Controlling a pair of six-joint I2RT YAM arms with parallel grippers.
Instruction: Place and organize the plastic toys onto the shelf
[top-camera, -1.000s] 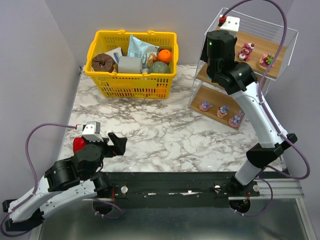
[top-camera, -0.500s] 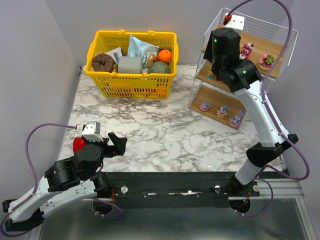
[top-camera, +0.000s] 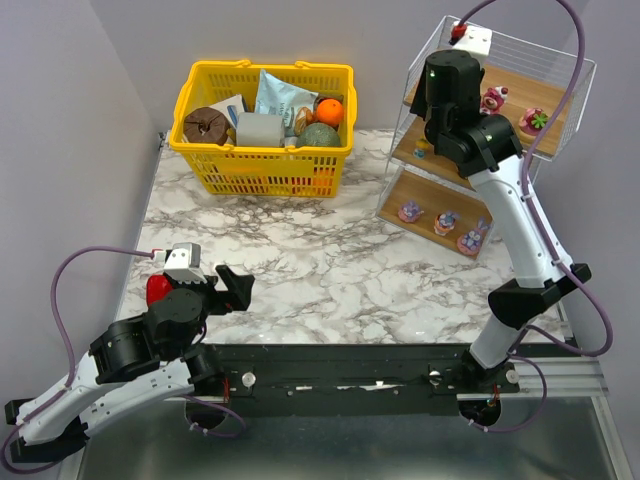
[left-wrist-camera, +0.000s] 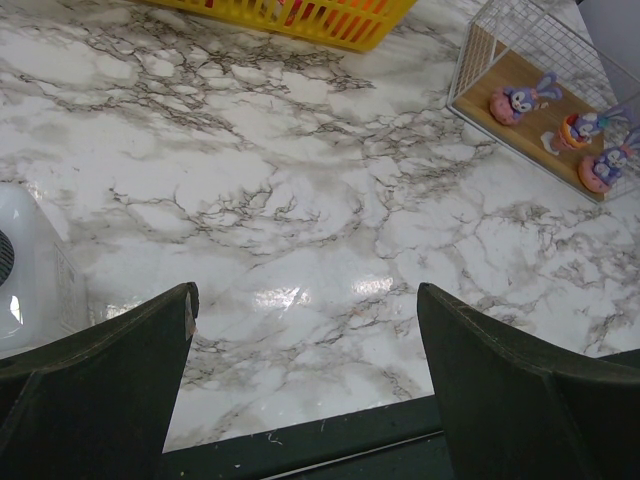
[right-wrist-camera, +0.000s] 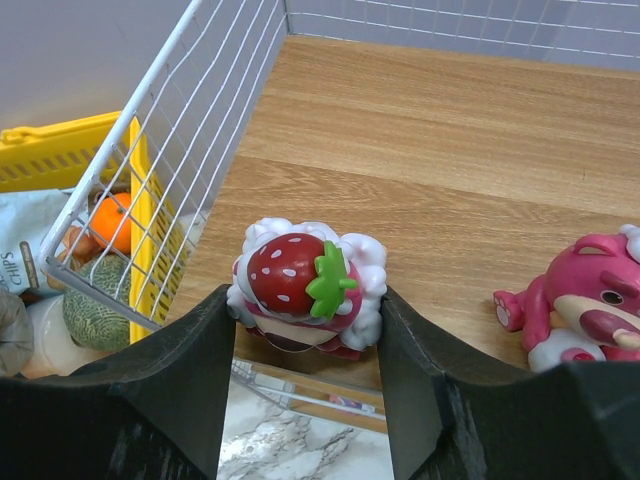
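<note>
The strawberry cupcake toy is over the flat top board, just inside its front edge, and would land there, so it now leaves my right gripper.
My right gripper (right-wrist-camera: 305, 300) is shut on a strawberry cupcake toy (right-wrist-camera: 305, 285), red with white cream and a green leaf. It holds the toy at the left front edge of the shelf's top board (right-wrist-camera: 450, 130). A pink bear toy (right-wrist-camera: 585, 310) sits on that board to the right. From above, the shelf (top-camera: 560, 120) shows the bear (top-camera: 493, 101) and a pink cupcake toy (top-camera: 534, 120) on top, and three purple toys (top-camera: 445, 221) on the bottom tier. My left gripper (top-camera: 235, 285) is open and empty over the table's front left; in its wrist view (left-wrist-camera: 305, 295) its fingers stand wide apart.
A yellow basket (top-camera: 265, 125) full of groceries stands at the back, left of the shelf. A red object (top-camera: 157, 289) lies by my left arm. A white object (left-wrist-camera: 30, 270) stands left of the left fingers. The shelf's bottom tier (left-wrist-camera: 500, 70) shows at the left wrist view's upper right.
My right arm has shifted right toward the shelf's top tier with the cupcake toy. The left arm has not moved.
</note>
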